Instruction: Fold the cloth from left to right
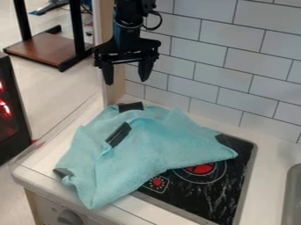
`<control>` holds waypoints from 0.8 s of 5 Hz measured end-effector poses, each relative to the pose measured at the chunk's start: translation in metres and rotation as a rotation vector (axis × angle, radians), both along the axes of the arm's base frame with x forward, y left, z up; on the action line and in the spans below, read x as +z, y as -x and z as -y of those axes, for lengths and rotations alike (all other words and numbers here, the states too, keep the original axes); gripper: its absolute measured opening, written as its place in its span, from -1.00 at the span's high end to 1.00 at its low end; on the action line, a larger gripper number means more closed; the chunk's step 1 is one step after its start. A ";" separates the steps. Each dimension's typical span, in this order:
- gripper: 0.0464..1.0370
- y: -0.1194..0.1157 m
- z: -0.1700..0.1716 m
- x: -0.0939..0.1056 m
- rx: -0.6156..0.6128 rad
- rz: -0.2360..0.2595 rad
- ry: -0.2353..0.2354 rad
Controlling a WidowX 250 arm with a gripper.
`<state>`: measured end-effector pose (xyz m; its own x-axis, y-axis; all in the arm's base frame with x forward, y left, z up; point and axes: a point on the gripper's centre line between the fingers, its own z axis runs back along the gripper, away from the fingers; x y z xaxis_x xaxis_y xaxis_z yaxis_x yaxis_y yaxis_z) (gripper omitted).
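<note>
The robot's gripper should grab the back edge of the cloth next, and then it can fold the cloth across the stove top.
The gripper (127, 78) hangs in the upper left of the camera view, above the back edge of the cloth and apart from it. Its two fingers are spread wide with nothing between them. A light blue cloth (143, 145) lies rumpled over the left part of the counter and over much of the black stove top. Black patches show on it near its back edge, at its upper middle and at its front left corner. One corner points right across the stove, and another hangs at the counter's front edge.
The black stove top (215, 195) shows to the right and front of the cloth. A sink (292, 197) is at the right edge. A white tiled wall (235, 66) stands behind the counter (270, 151). A wooden post (115, 83) rises at the back left corner.
</note>
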<state>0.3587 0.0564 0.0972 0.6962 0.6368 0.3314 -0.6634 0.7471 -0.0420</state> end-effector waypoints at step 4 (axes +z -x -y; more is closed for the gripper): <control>-0.92 -0.005 -0.012 -0.025 0.567 0.006 0.132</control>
<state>0.3638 0.0686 0.0724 0.2330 0.9456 0.2270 -0.9576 0.2637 -0.1157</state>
